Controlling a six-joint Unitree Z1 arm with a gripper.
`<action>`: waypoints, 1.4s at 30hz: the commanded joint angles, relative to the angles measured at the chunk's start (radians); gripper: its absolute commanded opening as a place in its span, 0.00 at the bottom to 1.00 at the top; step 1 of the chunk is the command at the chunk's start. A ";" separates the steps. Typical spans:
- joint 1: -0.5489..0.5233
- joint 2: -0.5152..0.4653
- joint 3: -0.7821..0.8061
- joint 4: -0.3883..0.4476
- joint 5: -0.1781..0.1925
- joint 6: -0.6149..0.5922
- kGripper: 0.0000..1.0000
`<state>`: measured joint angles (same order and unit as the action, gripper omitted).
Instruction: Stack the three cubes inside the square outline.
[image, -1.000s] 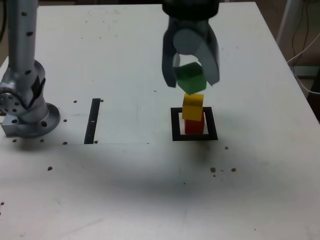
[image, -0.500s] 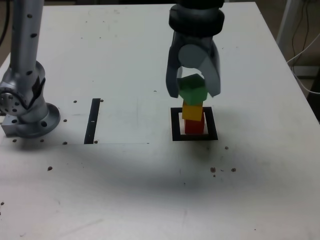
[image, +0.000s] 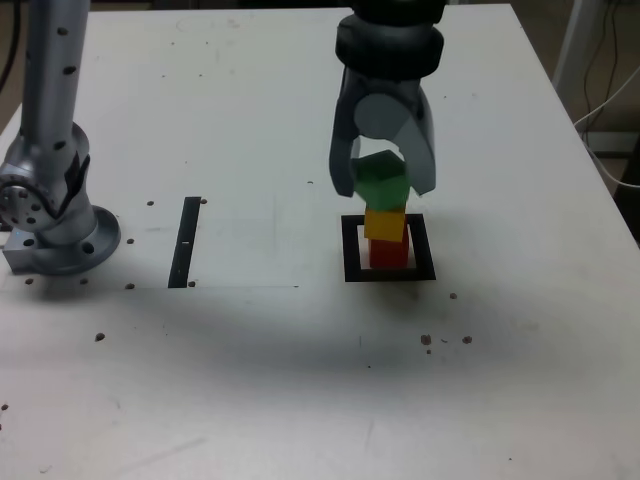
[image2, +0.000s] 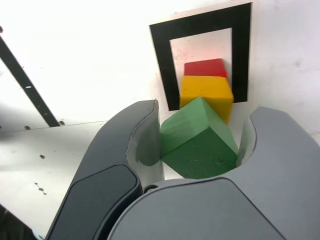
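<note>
The green cube's bottom is level with the yellow cube's top (image: 385, 213), so the green cube would stay on the stack and I should open my gripper.
In the exterior view my gripper (image: 384, 188) is shut on the green cube (image: 381, 182), which is tilted between the jaws. Directly below it, the yellow cube (image: 386, 222) sits on the red cube (image: 389, 252) inside the square outline (image: 350, 250). The green cube's underside is level with the yellow cube's top; I cannot tell whether they touch. The wrist view shows the green cube (image2: 200, 142) with one corner pointing forward between the fingers of the gripper (image2: 202, 125), and beyond it the yellow cube (image2: 206, 92) and red cube (image2: 205, 67) within the outline (image2: 162, 60).
A narrow black strip (image: 185, 240) lies on the white table at the exterior view's left, also seen in the wrist view (image2: 25, 82). The arm's grey base (image: 50, 215) stands further left. Small dark specks dot the tabletop. Cables hang past the table's right edge.
The gripper has come down with the green cube, from a gap above the yellow cube to right at its top. The yellow and red cubes have stayed put.
</note>
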<state>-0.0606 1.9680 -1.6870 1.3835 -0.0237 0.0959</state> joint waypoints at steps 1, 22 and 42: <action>0.003 0.000 -0.001 -0.004 0.004 0.003 0.59; 0.008 -0.014 0.008 -0.019 0.005 0.015 0.99; 0.038 -0.268 0.094 0.036 0.013 0.088 0.99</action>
<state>-0.0244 1.7118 -1.6008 1.4141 -0.0094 0.1798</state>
